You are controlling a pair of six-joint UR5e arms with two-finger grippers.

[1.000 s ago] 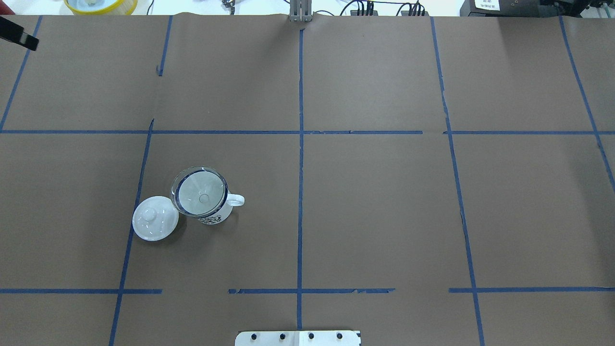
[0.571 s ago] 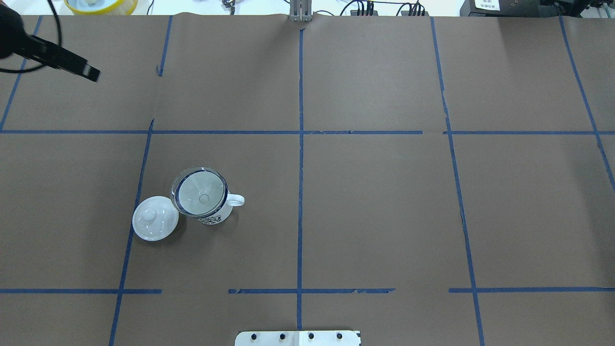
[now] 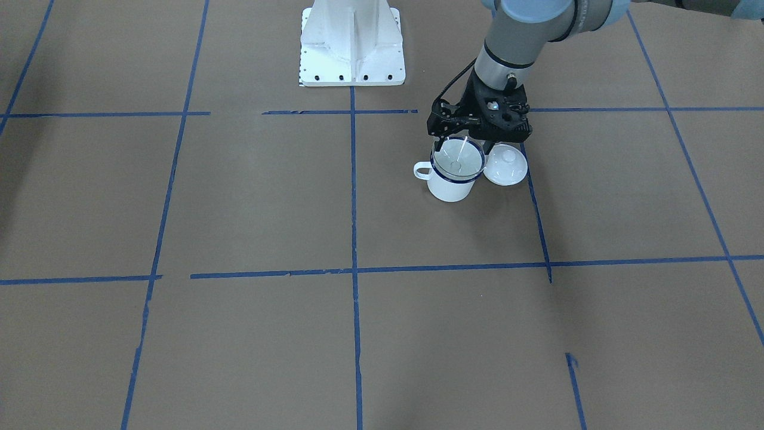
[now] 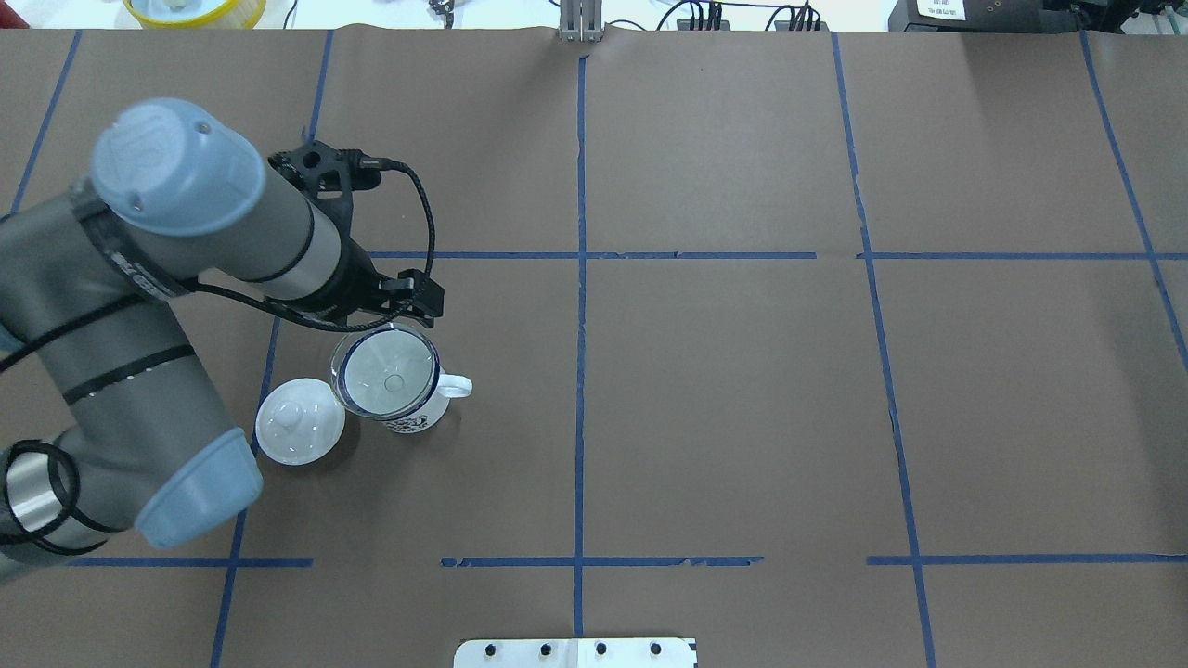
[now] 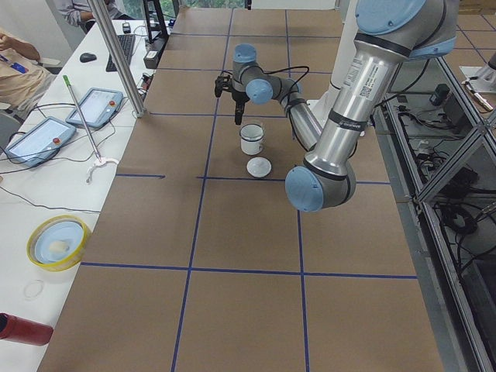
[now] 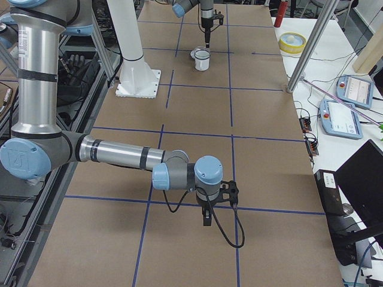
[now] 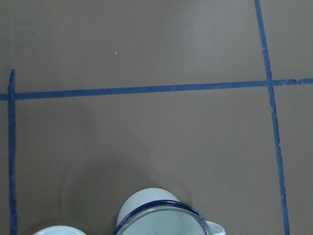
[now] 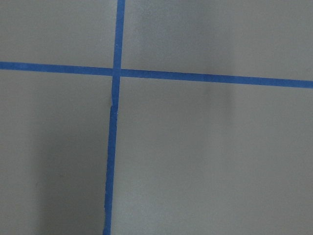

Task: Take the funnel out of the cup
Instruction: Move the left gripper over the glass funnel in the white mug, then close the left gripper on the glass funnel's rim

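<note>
My left gripper reaches the clear funnel next and grabs its exposed upper rim [image 3: 458, 140], since the funnel's spout sits down inside the cup [image 3: 450, 188].
The white cup [image 4: 413, 419] with a dark-blue rim stands left of the table's centre, its handle pointing right in the overhead view. The clear funnel [image 4: 387, 373] sits in its mouth. Both also show in the front view: the cup [image 3: 450, 188] and the funnel [image 3: 458, 162]. My left gripper [image 3: 464, 143] is open and points down just above the cup's rim, on the side far from the robot's base. It also shows from overhead. The left wrist view shows the cup's rim [image 7: 161, 215] and part of the white lid at the bottom edge. My right gripper [image 6: 206, 216] hangs over bare paper far off; I cannot tell its state.
A flat round white lid [image 4: 299, 429] with a knob lies against the cup's left side in the overhead view. Brown paper with a blue tape grid [image 4: 580, 255] covers the table. The robot's white base [image 3: 352, 42] stands at the near edge.
My left arm has swung in from the upper left edge and now hangs over the cup. The cup, funnel and lid have not moved.
</note>
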